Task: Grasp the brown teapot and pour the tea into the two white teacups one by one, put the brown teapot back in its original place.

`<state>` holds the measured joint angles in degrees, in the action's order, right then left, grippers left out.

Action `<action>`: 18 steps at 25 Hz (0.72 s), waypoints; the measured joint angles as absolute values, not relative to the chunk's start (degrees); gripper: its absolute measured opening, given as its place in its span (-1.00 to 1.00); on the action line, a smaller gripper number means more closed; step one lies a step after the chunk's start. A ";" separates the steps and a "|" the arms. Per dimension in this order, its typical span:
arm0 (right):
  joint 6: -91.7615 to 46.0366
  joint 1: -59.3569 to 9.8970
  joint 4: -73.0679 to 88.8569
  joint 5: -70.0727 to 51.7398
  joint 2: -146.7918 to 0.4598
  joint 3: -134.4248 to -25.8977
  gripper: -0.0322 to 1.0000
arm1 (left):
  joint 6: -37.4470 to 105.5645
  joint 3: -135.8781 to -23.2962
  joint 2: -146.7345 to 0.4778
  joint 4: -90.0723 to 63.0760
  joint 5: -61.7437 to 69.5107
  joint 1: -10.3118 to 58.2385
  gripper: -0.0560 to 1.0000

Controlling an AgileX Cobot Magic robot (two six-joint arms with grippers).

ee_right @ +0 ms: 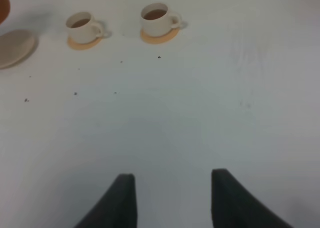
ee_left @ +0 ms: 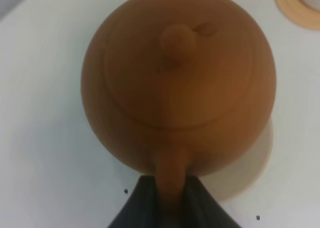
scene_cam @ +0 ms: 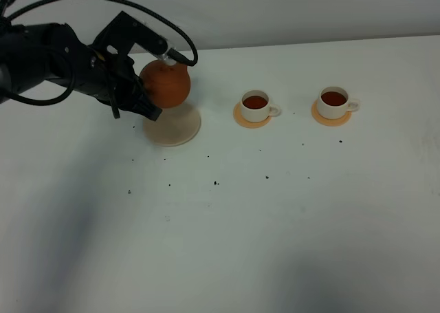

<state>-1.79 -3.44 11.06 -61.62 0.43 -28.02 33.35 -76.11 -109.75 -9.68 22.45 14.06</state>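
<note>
The bottom of the brown teapot is above the cream saucer (ee_left: pixel 256 170), so my left gripper needs to lower the teapot onto the saucer before it releases the teapot.
My left gripper (scene_cam: pixel 142 97) is shut on the loop handle of the brown teapot (scene_cam: pixel 166 83), which hangs upright just over the cream saucer (scene_cam: pixel 176 128). In the left wrist view the teapot (ee_left: pixel 180 82) fills the frame, its handle runs down between my dark fingers (ee_left: pixel 135 208), and the saucer (ee_left: pixel 256 170) peeks out beneath it. Two white teacups (scene_cam: pixel 256 104) (scene_cam: pixel 334 101) stand to the right, each holding dark tea (scene_cam: pixel 255 102). My right gripper (ee_right: pixel 172 175) is open over bare table, with both cups (ee_right: pixel 83 26) (ee_right: pixel 156 16) far ahead of it.
Each cup rests on a small orange coaster (scene_cam: pixel 251 121) (scene_cam: pixel 330 119). Dark specks (scene_cam: pixel 216 183) dot the white table (scene_cam: pixel 275 244) in front of the saucer and cups. The left arm's black cable (scene_cam: pixel 103 0) loops above the teapot.
</note>
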 joint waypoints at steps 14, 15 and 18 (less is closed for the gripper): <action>-1.79 -3.44 11.06 -61.62 0.43 -28.02 -0.24 | 32.58 -70.70 -112.73 -11.42 16.75 14.06 -0.66; -1.79 -3.44 11.06 -61.62 0.43 -28.02 -0.24 | 32.58 -70.70 -113.18 -11.42 16.70 14.06 -0.66; -1.79 -3.44 11.06 -61.62 0.43 -28.02 -0.24 | 32.58 -70.65 -114.32 -11.42 16.26 14.06 -0.66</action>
<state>-1.79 -3.44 11.06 -61.62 0.43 -28.02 32.58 -70.65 -114.32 -11.42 16.26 14.06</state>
